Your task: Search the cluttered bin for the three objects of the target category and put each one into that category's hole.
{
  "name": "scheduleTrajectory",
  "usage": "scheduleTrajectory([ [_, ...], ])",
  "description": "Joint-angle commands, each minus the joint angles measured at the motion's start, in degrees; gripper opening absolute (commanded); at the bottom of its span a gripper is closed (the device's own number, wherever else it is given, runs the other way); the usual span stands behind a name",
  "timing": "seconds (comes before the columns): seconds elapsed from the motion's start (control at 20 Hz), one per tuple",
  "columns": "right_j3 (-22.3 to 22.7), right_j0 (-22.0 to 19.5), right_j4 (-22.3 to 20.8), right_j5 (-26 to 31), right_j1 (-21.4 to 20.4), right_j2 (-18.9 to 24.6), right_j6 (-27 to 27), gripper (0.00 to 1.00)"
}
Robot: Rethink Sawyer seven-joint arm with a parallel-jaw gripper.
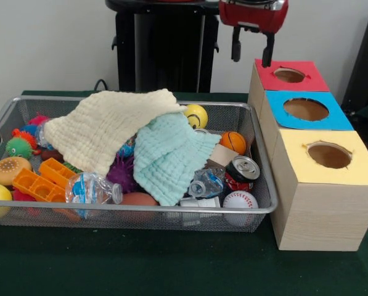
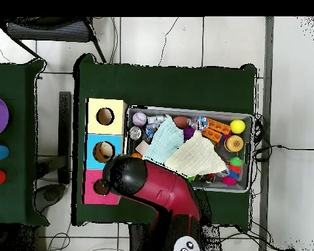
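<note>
The gripper pinches the two cloths by their overlapping edges next, since they lie slack over the clutter and meet at one raised edge.
The silver wire-mesh bin (image 1: 140, 210) lies on the green table, full of clutter; it also shows in the overhead view (image 2: 189, 110). A cream cloth (image 1: 110, 126) and a mint cloth (image 1: 168, 157) cover its middle. No toys with white string loops show; they are hidden or out of view. Right of the bin stand three wooden boxes with holes: red top (image 1: 290, 75), blue top (image 1: 306, 110), yellow top (image 1: 329, 155). My gripper (image 1: 252, 52) hangs open and empty just above the red box's near-left corner. In the overhead view the arm (image 2: 130, 176) hides it.
In the bin lie a yellow smiley ball (image 1: 196, 115), a small basketball (image 1: 233, 142), a baseball (image 1: 240, 200), a can (image 1: 241, 171), crushed bottles (image 1: 92, 188), orange blocks (image 1: 45, 179), a burger toy (image 1: 10, 169) and spiky balls (image 1: 18, 147).
</note>
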Motion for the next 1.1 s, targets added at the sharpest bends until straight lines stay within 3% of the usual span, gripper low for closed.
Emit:
scheduleTrajectory([
  [0.05, -4.27, -4.74, -5.67, -1.09, 2.42, 6.27, -2.84, 1.0],
  [0.25, -5.51, -7.07, -7.29, -2.08, 4.24, 7.24, -2.6, 1.0],
  [0.55, -4.58, -13.26, -9.57, -11.43, 7.51, 11.37, -3.36, 1.0],
  [0.75, -5.56, -15.93, -12.55, -14.48, 9.63, 12.68, -3.26, 1.0],
  [1.1, -7.67, -16.65, -19.47, -12.97, 10.4, 10.2, -3.29, 1.0],
])
